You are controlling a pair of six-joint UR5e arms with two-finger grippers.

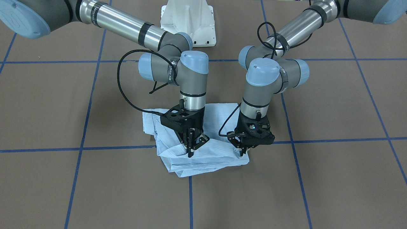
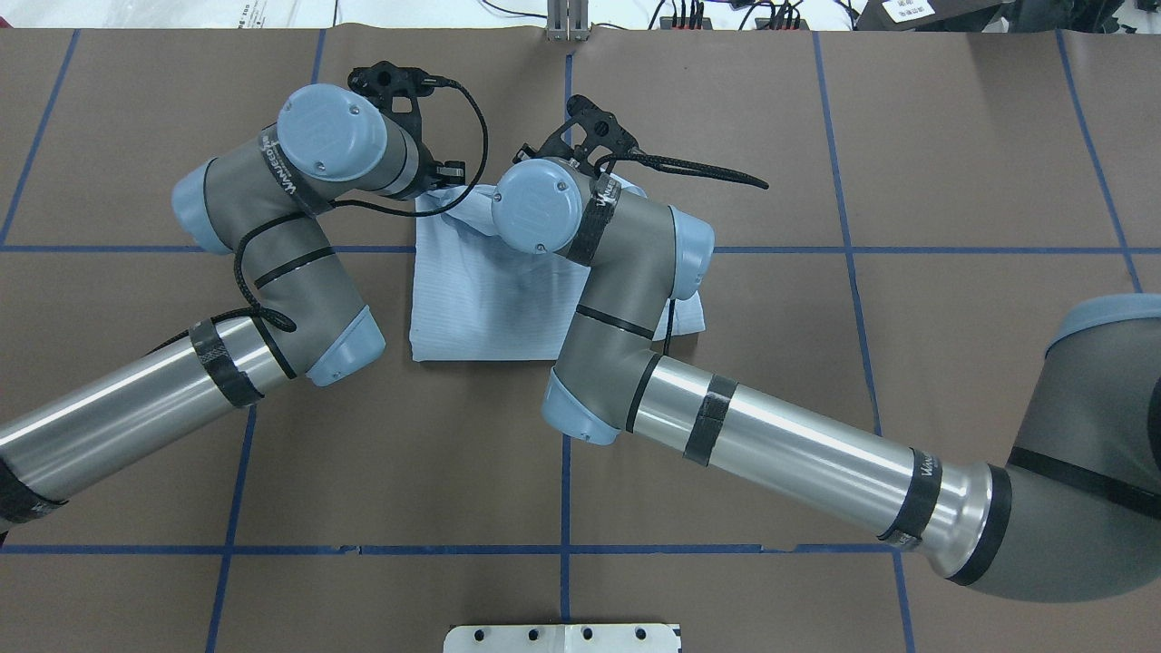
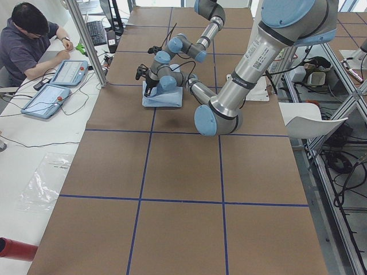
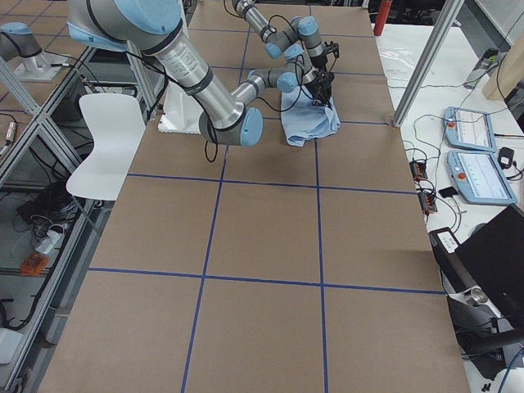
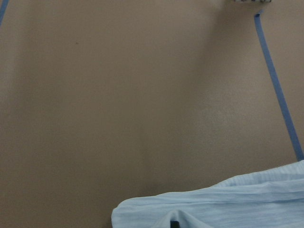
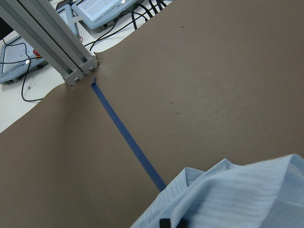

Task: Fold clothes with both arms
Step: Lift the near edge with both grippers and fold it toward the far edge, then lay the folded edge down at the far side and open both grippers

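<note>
The shirt's cloth edge [image 1: 234,150] in my left fingers rests on the shirt's lower layer [image 1: 244,162] near the shirt's corner, so it is time to let go of the cloth edge.
The light-blue striped shirt [image 1: 213,156] lies folded into a small rectangle on the brown table, also seen from overhead [image 2: 481,299]. My right gripper [image 1: 190,153] points down onto the shirt's near edge on the front view's left, fingers drawn together in a pinch of cloth. My left gripper [image 1: 243,152] points down at the shirt's other near corner, shut on the cloth edge. In the left wrist view the shirt [image 5: 237,204] bunches around a dark fingertip at the bottom edge. The right wrist view shows the shirt [image 6: 247,199] the same way. Overhead, both wrists hide the fingers.
The white metal base [image 1: 187,22] stands behind the shirt. Blue tape lines [image 1: 111,148] grid the table. An aluminium post [image 6: 47,38] stands at the far table edge. An operator [image 3: 28,40] sits with teach pendants [image 3: 54,86] beyond it.
</note>
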